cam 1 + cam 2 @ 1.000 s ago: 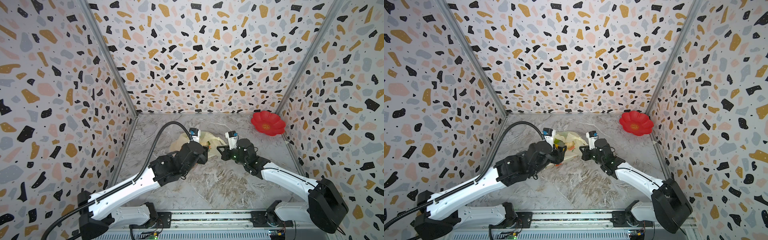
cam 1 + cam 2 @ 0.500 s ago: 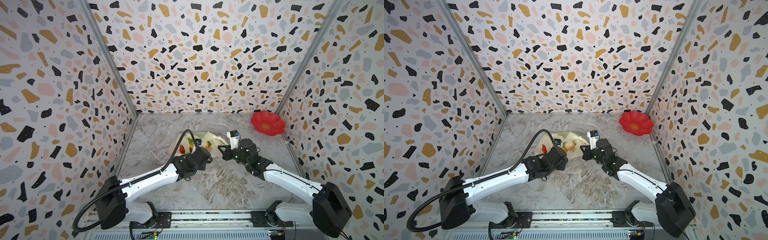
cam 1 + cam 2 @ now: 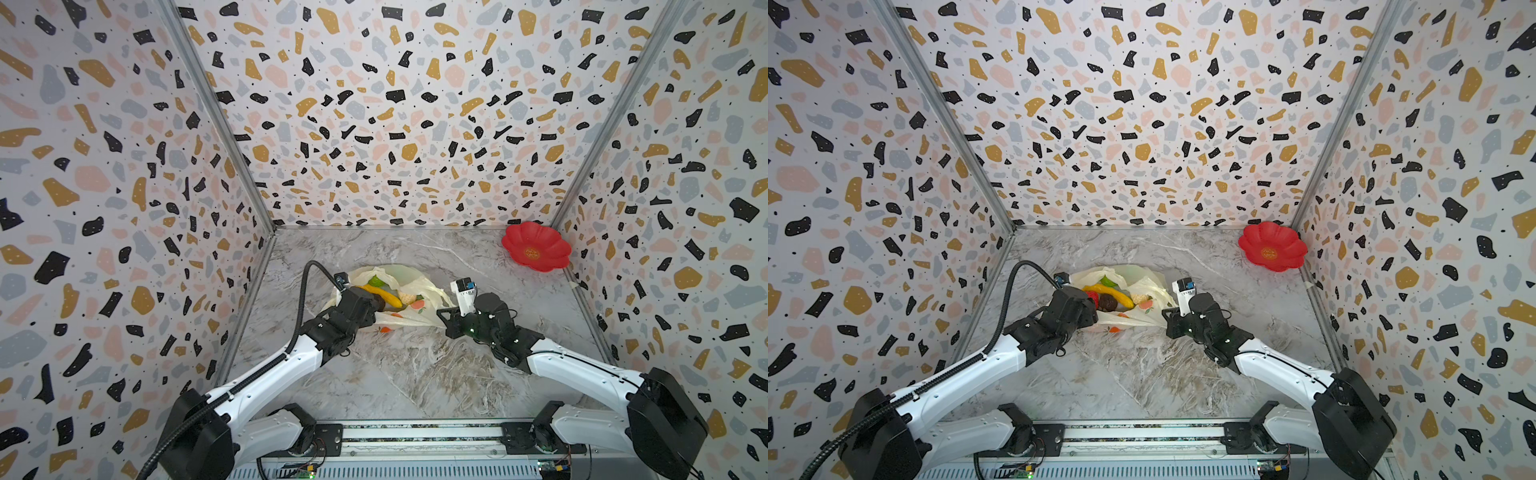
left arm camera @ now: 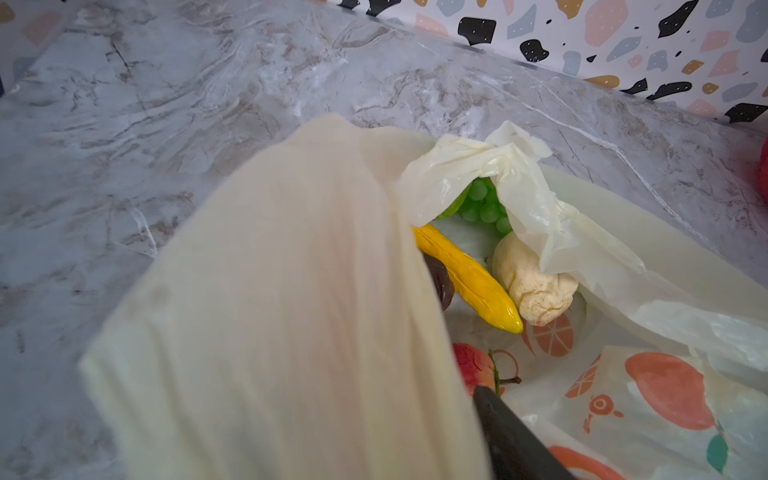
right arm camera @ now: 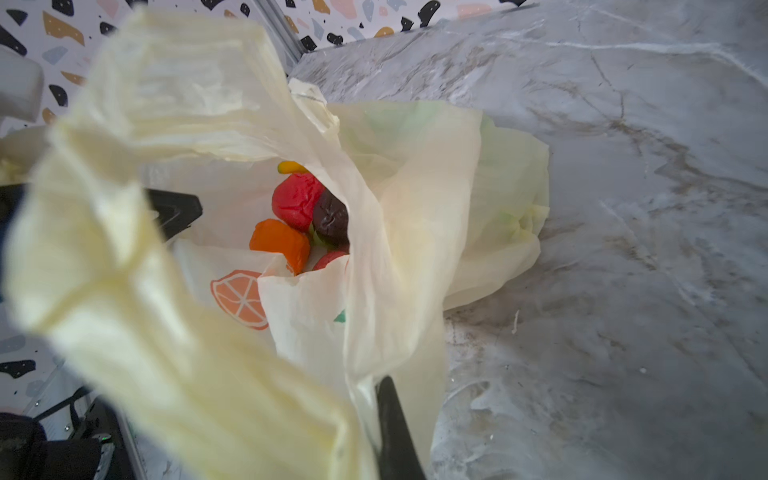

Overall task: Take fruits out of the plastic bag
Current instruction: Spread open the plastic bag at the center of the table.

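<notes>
My right gripper needs to keep holding the plastic bag and should lower about 5 cm first. It is too early to let go, because the bag's film (image 5: 384, 224) at the gripper's fingers curves across the dark brown fruit (image 5: 329, 217).
The plastic bag (image 3: 417, 284) lies open mid-table, cream film printed with orange slices. Inside it show a yellow banana (image 4: 469, 282), green grapes (image 4: 482, 208), a cream knobbly fruit (image 4: 536, 286), a bumpy red one (image 5: 296, 199), a dark brown one (image 5: 330, 216) and an orange (image 5: 278, 241). My left gripper (image 3: 379, 306) is at the bag's left mouth, jaws apart. One finger (image 4: 511, 436) reaches in near a small red fruit (image 4: 471, 365). Bag film hides the other finger. My right gripper (image 3: 446, 320) is shut on the bag's right edge, lifting the film.
A red flower-shaped dish (image 3: 536, 247) sits in the far right corner against the wall. Patterned walls close in the marble table (image 3: 415, 374) on three sides. Both arm bases stand along the rail at the front edge.
My left gripper has pulled back from over the bag to its left mouth. The bag mouth now gapes wider, showing the banana and other fruits. The right gripper kept its hold and barely moved.
</notes>
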